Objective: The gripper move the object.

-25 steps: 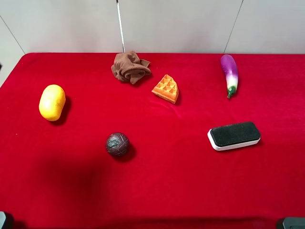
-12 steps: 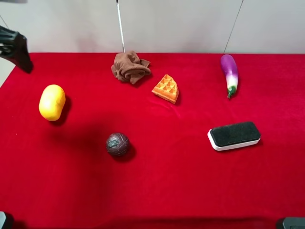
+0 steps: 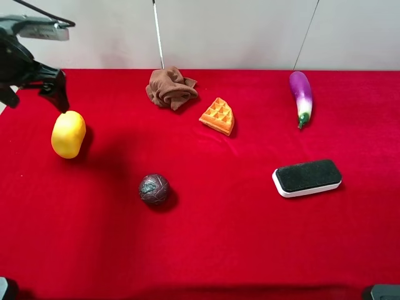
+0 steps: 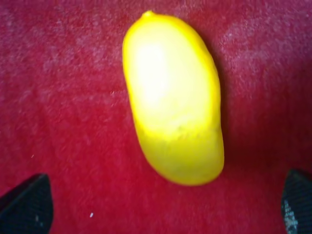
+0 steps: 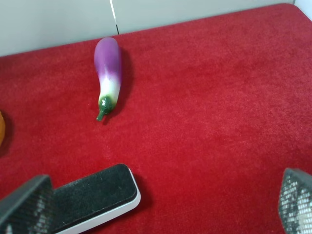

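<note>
Next, my left gripper grabs the yellow object around its middle. This leaves the yellow object's small nubbed tip [image 4: 148, 16] free during the move.
The yellow glossy oval object [image 3: 68, 134] lies on the red cloth at the far left. My left gripper [image 3: 36, 94] hangs open just behind and above it, one finger [image 3: 62, 97] close to the object's far end. In the left wrist view the object [image 4: 170, 97] fills the middle, and the left gripper [image 4: 161, 204] stands wide open with its two fingertips [image 4: 25, 204] at either side, not touching it. My right gripper [image 5: 161, 202] is open and empty; it does not show in the exterior high view.
A brown crumpled cloth [image 3: 170, 88] and an orange waffle wedge [image 3: 217, 115] lie at the back middle. A purple eggplant [image 3: 301, 92] lies at the back right, and a black-and-white eraser [image 3: 307, 177] at the right. A dark ball [image 3: 154, 189] sits at centre-left.
The left arm has come into view from the upper left and moved right, to just above and behind the yellow object. Nothing on the table has moved.
</note>
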`<state>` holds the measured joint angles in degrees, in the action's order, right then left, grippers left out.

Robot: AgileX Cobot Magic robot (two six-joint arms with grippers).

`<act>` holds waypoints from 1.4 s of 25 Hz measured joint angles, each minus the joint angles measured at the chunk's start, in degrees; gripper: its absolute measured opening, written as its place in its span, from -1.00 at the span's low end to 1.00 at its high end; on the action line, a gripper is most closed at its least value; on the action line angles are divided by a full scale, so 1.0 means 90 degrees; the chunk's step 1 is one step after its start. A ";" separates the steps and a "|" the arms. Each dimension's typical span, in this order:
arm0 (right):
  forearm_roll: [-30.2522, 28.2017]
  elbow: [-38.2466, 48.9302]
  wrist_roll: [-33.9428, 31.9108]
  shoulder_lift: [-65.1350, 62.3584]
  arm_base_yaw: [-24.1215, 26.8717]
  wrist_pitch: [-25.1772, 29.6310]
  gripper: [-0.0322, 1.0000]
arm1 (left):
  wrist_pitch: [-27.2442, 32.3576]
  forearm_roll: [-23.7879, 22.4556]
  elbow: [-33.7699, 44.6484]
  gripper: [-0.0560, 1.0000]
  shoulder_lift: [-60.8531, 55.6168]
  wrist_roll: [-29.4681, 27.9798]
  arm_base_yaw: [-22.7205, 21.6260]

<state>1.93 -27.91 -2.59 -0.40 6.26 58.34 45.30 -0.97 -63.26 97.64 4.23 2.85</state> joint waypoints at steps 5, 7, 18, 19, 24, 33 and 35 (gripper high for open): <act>0.0000 0.0000 0.0000 0.0000 0.0000 0.0000 0.41 | -0.0369 0.0108 0.0000 0.84 0.0486 0.0000 0.0000; 0.0000 0.0000 0.0000 0.0000 0.0000 0.0000 0.41 | -0.0500 0.0183 -0.0005 0.84 0.0673 -0.0005 0.0000; 0.0000 0.0000 0.0000 0.0000 0.0000 0.0000 0.41 | -0.1139 0.0275 -0.0005 0.84 0.1533 -0.0007 0.0000; 0.0000 0.0000 0.0000 0.0000 0.0000 0.0000 0.41 | -0.1201 0.0307 -0.0005 0.84 0.1592 -0.0007 0.0000; 0.0000 0.0000 0.0000 0.0000 0.0000 0.0000 0.41 | -0.1389 0.0395 -0.0005 0.84 0.1837 -0.0007 0.0000; 0.0000 0.0000 0.0000 0.0000 0.0000 0.0000 0.41 | -0.1423 0.0401 -0.0005 0.80 0.1972 -0.0051 0.0000; 0.0000 0.0000 0.0000 0.0000 0.0000 0.0000 0.41 | -0.1423 0.0401 -0.0005 0.71 0.1972 -0.0051 0.0000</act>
<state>1.93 -27.91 -2.59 -0.40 6.26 58.34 32.49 2.64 -63.31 115.39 3.78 2.85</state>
